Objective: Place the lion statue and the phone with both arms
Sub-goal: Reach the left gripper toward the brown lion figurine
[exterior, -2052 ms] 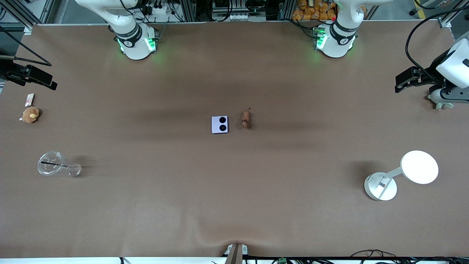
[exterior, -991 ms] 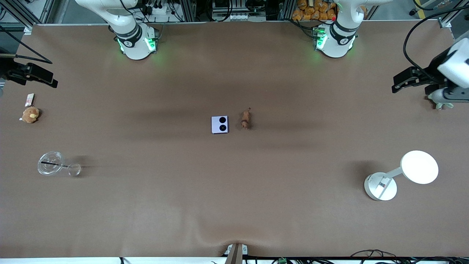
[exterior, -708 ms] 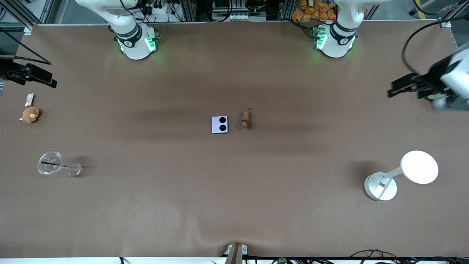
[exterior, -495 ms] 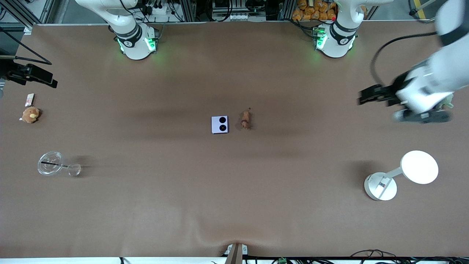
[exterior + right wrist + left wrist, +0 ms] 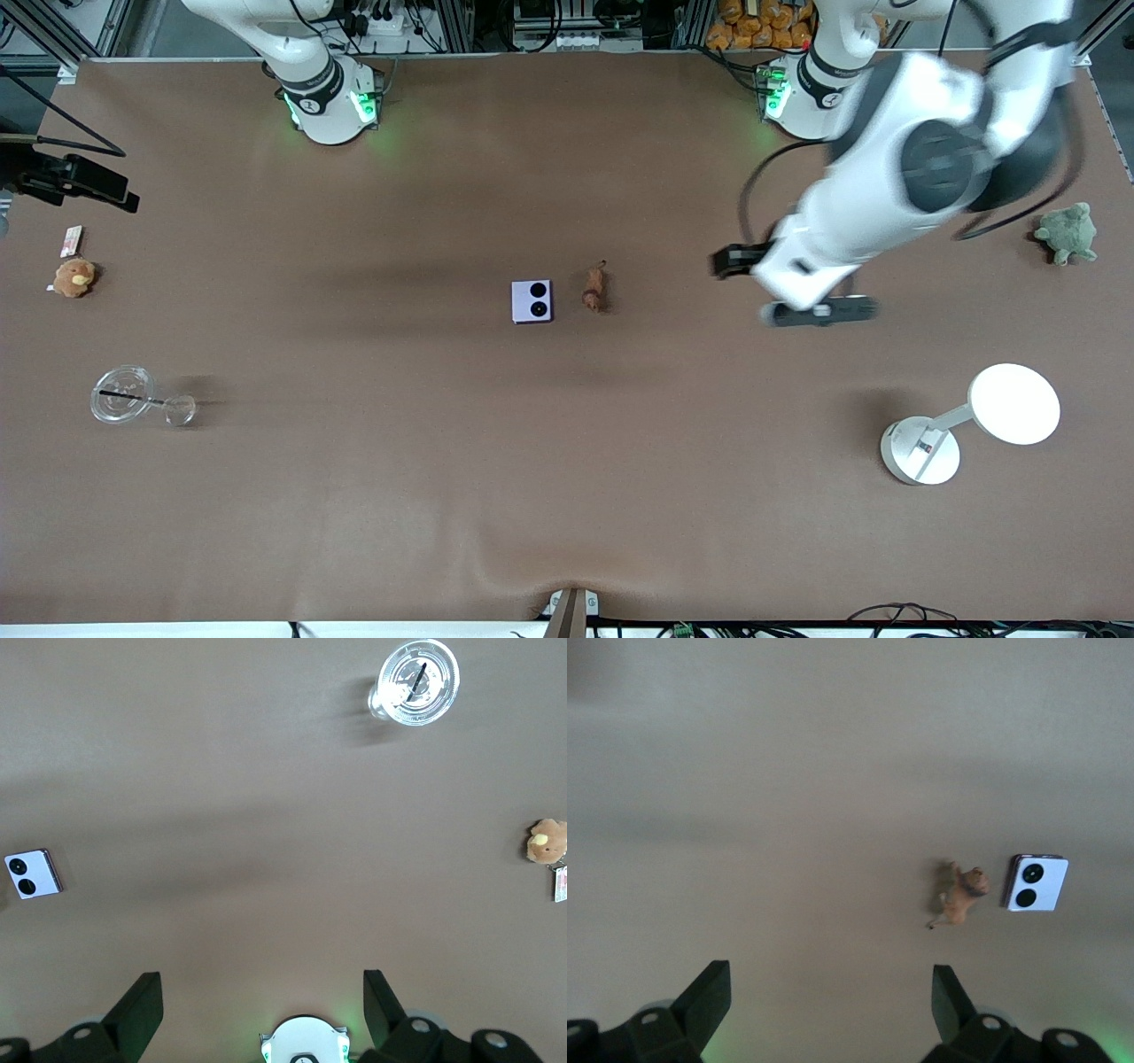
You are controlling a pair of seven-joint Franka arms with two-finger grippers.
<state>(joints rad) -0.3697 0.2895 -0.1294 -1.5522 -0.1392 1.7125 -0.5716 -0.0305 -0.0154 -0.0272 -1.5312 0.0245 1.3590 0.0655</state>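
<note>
Next, my left gripper grips the small reddish-brown lion by its maned neck (image 5: 594, 299) (image 5: 972, 887), to place the lion statue on the tabletop.
The pale lavender phone (image 5: 532, 301) lies flat mid-table, its two black circles facing up. The small reddish-brown lion statue (image 5: 594, 289) lies beside it, toward the left arm's end. My left gripper (image 5: 725, 263) is open and empty. It hangs over bare table between the lion and the green plush toy. The left wrist view shows its spread fingers (image 5: 709, 992), the lion (image 5: 961, 897) and the phone (image 5: 1036, 883). My right gripper (image 5: 120, 197) waits open and empty over the right arm's end; its view (image 5: 261, 992) shows the phone (image 5: 34, 873).
A clear lidded cup with a straw (image 5: 122, 394) and a brown plush toy (image 5: 73, 276) with a small card (image 5: 72, 239) lie at the right arm's end. A green plush toy (image 5: 1067, 232) and a white desk lamp (image 5: 974, 425) stand at the left arm's end.
My left arm has swung from over the green plush toy at the table's end toward the middle, uncovering the toy. The right arm, phone and lion have not moved.
</note>
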